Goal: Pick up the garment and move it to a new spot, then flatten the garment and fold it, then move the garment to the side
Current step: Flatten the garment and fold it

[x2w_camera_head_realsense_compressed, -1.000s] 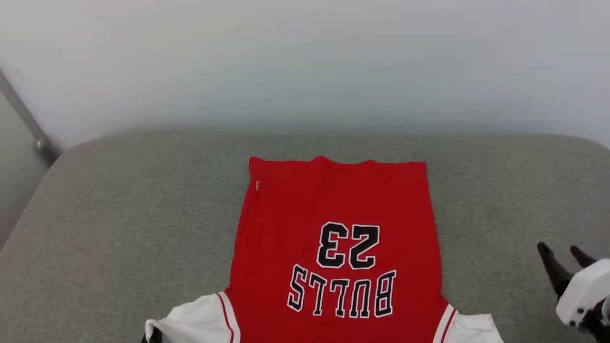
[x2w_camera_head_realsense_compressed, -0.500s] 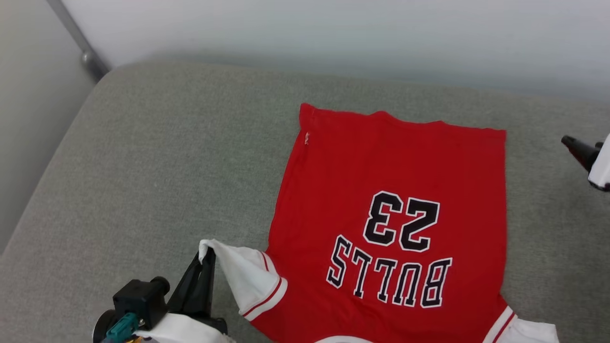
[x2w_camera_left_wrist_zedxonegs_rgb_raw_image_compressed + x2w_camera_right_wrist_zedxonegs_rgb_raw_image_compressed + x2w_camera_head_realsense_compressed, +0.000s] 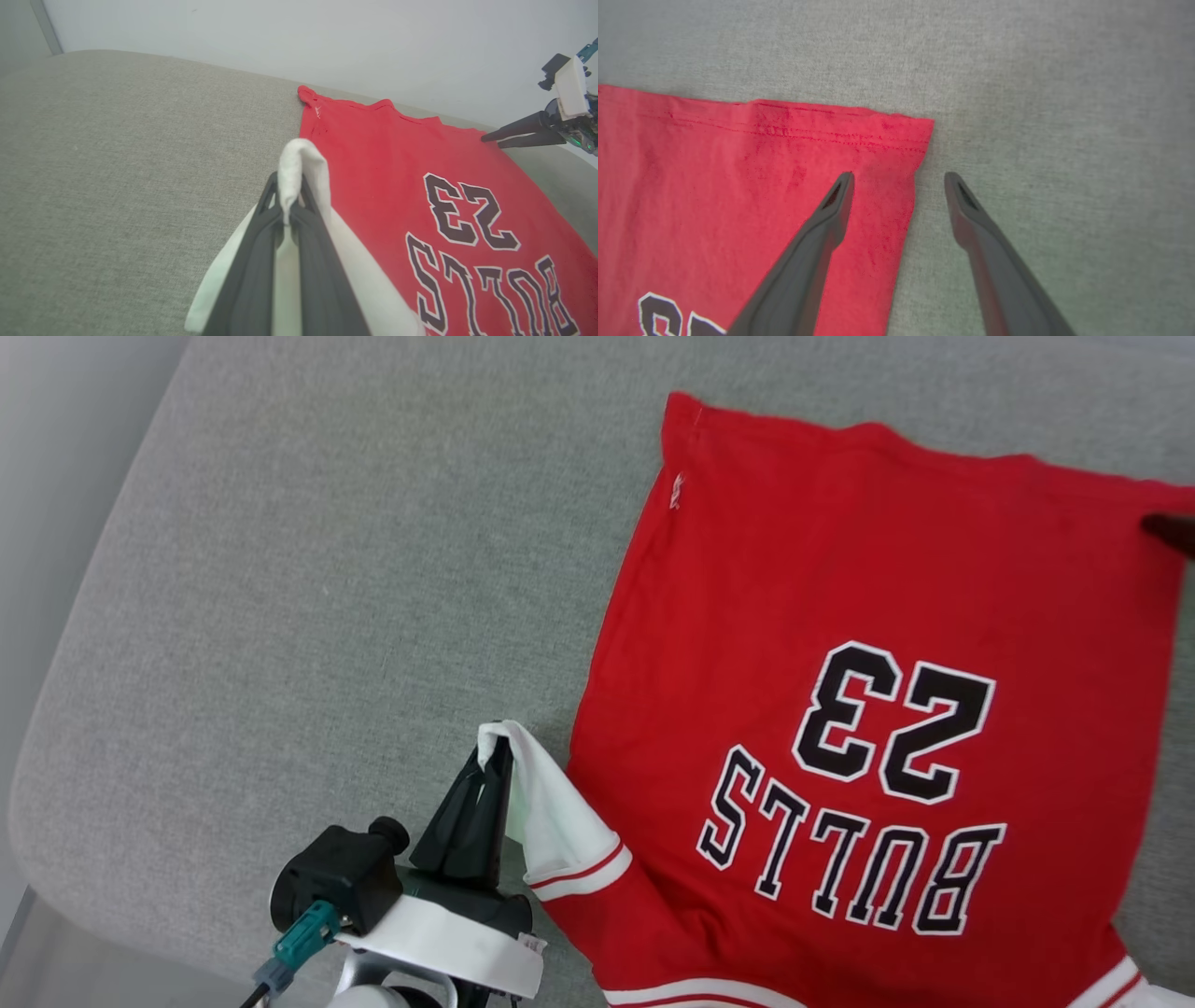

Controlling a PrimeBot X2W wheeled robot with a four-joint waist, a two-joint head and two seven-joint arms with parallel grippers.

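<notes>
I need to lift the jersey to a new spot, so I should next grab the red jersey (image 3: 874, 582) by its hem corner (image 3: 1171, 504) with my right gripper.
The garment (image 3: 840, 616), a red jersey T-shirt with white sleeves and an upside-down black "BULLS 23" print, lies flat on the grey cushion (image 3: 327, 569), hem toward the far side. My left gripper (image 3: 493, 756) is shut on its white left sleeve (image 3: 551, 812) and holds the sleeve's tip up off the cushion; the left wrist view shows the same sleeve (image 3: 299, 163) pinched between the dark fingers (image 3: 261, 242). My right gripper (image 3: 899, 176) stands open above the garment's far right hem corner (image 3: 915, 130), one finger over the red cloth, the other over bare cushion (image 3: 1041, 116).
The cushion's rounded left edge (image 3: 56, 691) drops away at the left. In the left wrist view a pale wall (image 3: 327, 37) rises behind the cushion, and my right gripper (image 3: 490, 138) hovers over the garment (image 3: 397, 158) at the hem's right end.
The head camera has swung left and down, so the whole picture shifted. My left gripper came into view holding the sleeve raised. My right gripper reached forward to the far hem corner.
</notes>
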